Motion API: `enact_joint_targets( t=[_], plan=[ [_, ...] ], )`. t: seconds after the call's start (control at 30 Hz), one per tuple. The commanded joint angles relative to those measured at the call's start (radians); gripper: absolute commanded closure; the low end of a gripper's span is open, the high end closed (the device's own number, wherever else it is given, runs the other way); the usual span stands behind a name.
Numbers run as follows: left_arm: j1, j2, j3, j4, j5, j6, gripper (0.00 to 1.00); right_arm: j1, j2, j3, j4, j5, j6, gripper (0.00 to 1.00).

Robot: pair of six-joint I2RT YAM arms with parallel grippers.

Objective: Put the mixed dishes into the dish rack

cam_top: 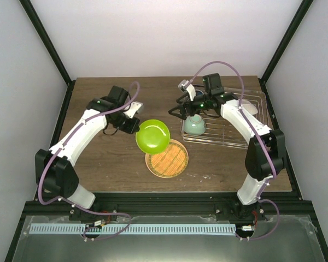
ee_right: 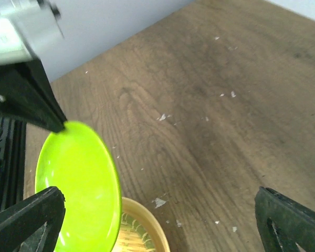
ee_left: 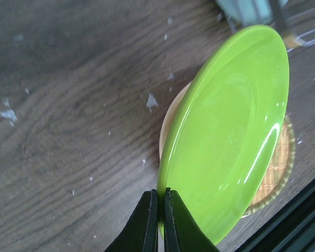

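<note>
A gap of table shows between my right gripper's fingers and the green plate's near rim, so the gripper should move about 4 cm down and about 4 cm to the left toward that rim next, before it closes on the plate.
My left gripper is shut on the rim of the bright green plate and holds it tilted above the table. Directly below lies the orange woven plate. The wire dish rack stands at the right, with the mint-green bowl in its left end. My right gripper hangs open by the rack's left edge, facing the green plate, with nothing between its fingers. The mug shows only in part, at the back left of the rack.
The rack stands on the wooden table, with a pale object at its far right end. Black frame posts rise at the back corners. Small white flecks dot the wooden table.
</note>
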Motion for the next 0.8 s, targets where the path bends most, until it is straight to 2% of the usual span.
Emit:
enact_joint_targets(
  t=[0.0,0.27,0.37,0.4,0.77],
  plan=[
    [0.002,-0.03,0.084,0.015,0.049,-0.008,1.0,0.039,0.029,0.049,-0.067,-0.039,-0.057,0.0],
    [0.003,-0.02,0.135,0.02,0.045,0.008,1.0,0.085,0.072,0.067,-0.098,-0.03,-0.066,0.0],
    [0.005,-0.018,0.156,0.034,0.045,0.007,1.0,0.095,0.091,0.081,-0.114,-0.033,-0.07,0.07],
    [0.006,-0.017,0.163,0.04,0.044,0.007,1.0,0.097,0.099,0.089,-0.123,-0.039,-0.072,0.12],
    [0.02,0.031,0.223,0.102,0.046,0.007,1.0,0.103,0.18,0.183,-0.249,-0.095,-0.101,0.92]
  ],
)
